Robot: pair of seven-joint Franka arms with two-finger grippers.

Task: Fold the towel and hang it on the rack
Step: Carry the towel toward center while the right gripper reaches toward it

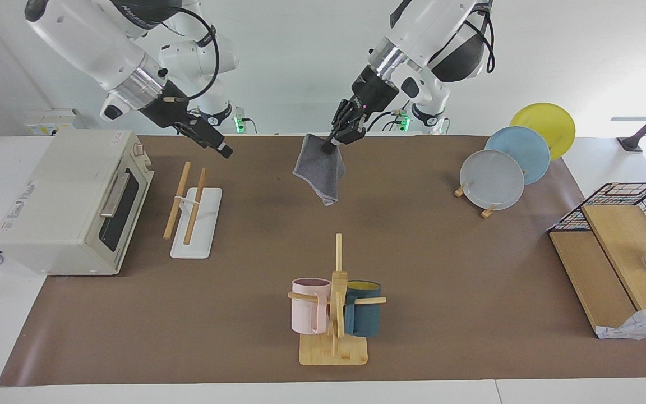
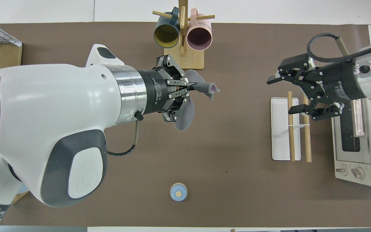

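The towel has its loose end with the purple strip (image 2: 211,90) sticking out while the drooping grey cloth (image 2: 186,116) hangs slack, so my right gripper needs to pinch the towel by that end next.
The towel (image 1: 321,168) hangs in the air from one pinched part, its dark grey face out. A strip of its purple face shows in the overhead view (image 2: 212,87). My left gripper (image 1: 331,146) is shut on it over the middle of the table, also seen from above (image 2: 192,87). The rack (image 1: 187,203), two light wooden rods on a flat white base, stands beside the toaster oven and shows from above too (image 2: 290,129). My right gripper (image 1: 220,146) is open and empty over the rack's end farther from the robots; the overhead view shows it spread wide (image 2: 281,95).
A cream toaster oven (image 1: 70,196) stands at the right arm's end. A wooden mug tree (image 1: 335,306) with pink and teal mugs stands farther from the robots. A plate stand (image 1: 494,179) and a wire basket (image 1: 631,207) are at the left arm's end. A small round blue object (image 2: 178,192) lies near the robots.
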